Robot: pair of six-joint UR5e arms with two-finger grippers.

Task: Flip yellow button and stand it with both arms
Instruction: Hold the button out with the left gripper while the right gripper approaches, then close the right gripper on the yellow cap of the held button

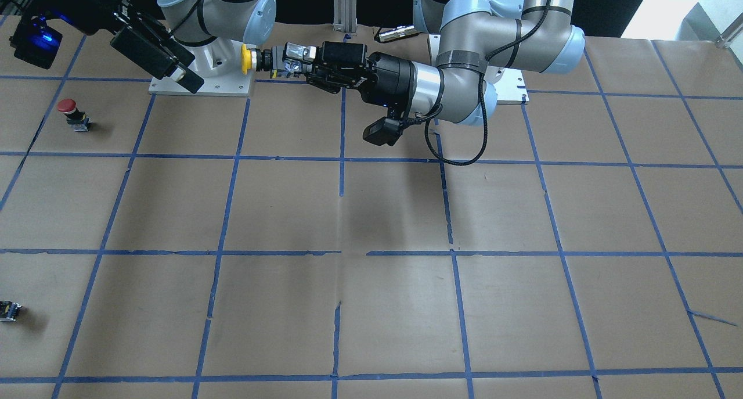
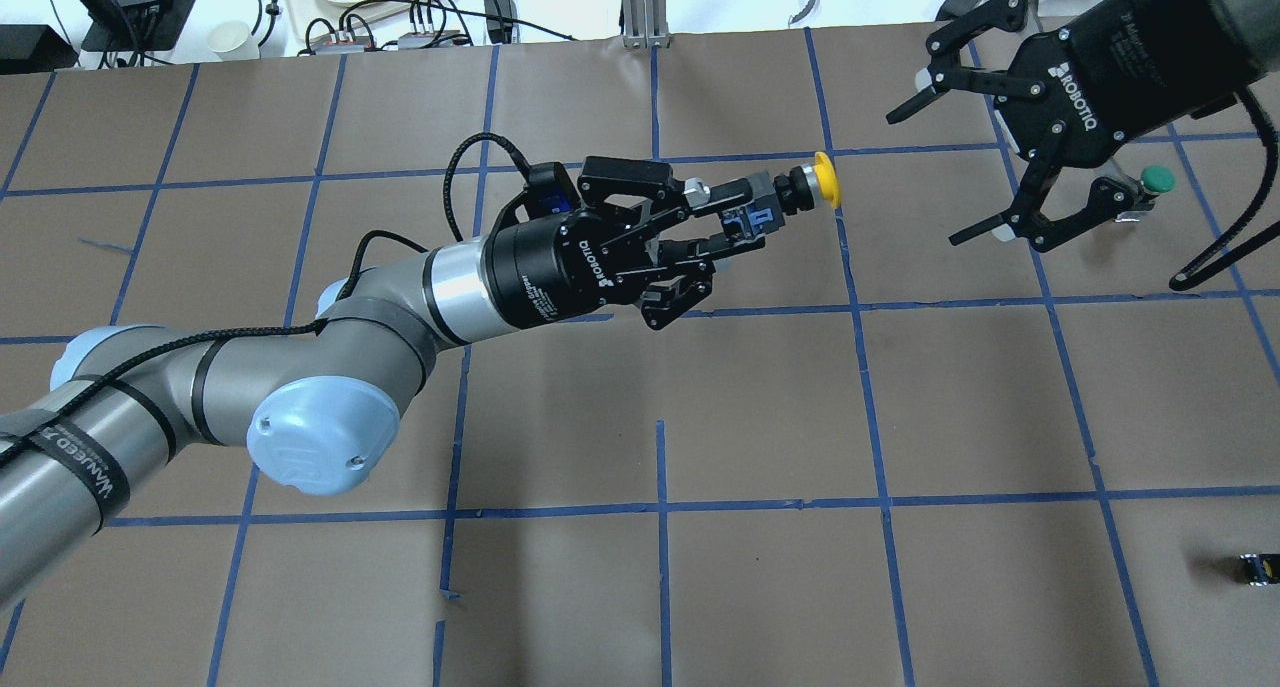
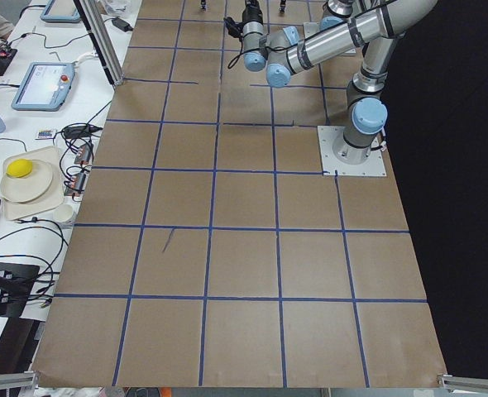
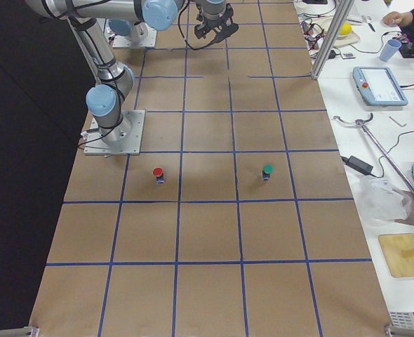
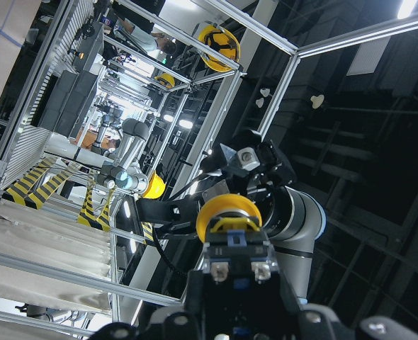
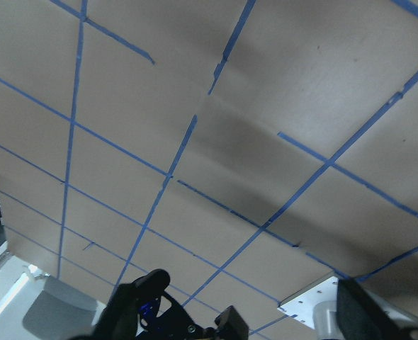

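Note:
The right gripper grabs the button by its yellow cap (image 1: 246, 58) next, to stand it on the yellow button's base block (image 1: 295, 58).
The yellow button (image 2: 822, 181) is held in the air, lying sideways. Its yellow cap points toward my right gripper. My left gripper (image 2: 750, 217) is shut on the button's greyish base block. In the front-facing view the button (image 1: 247, 59) sticks out of the left gripper (image 1: 290, 61) toward the right arm's base. My right gripper (image 2: 925, 177) is open and empty, a short way beyond the cap and apart from it. In the left wrist view the cap (image 5: 228, 216) faces the right gripper (image 5: 246, 161) behind it.
A red-capped button (image 1: 68, 110) stands on the table on the right arm's side. A green-capped button (image 2: 1157, 179) stands behind the right gripper. Blue tape lines mark the brown table (image 2: 760, 407).

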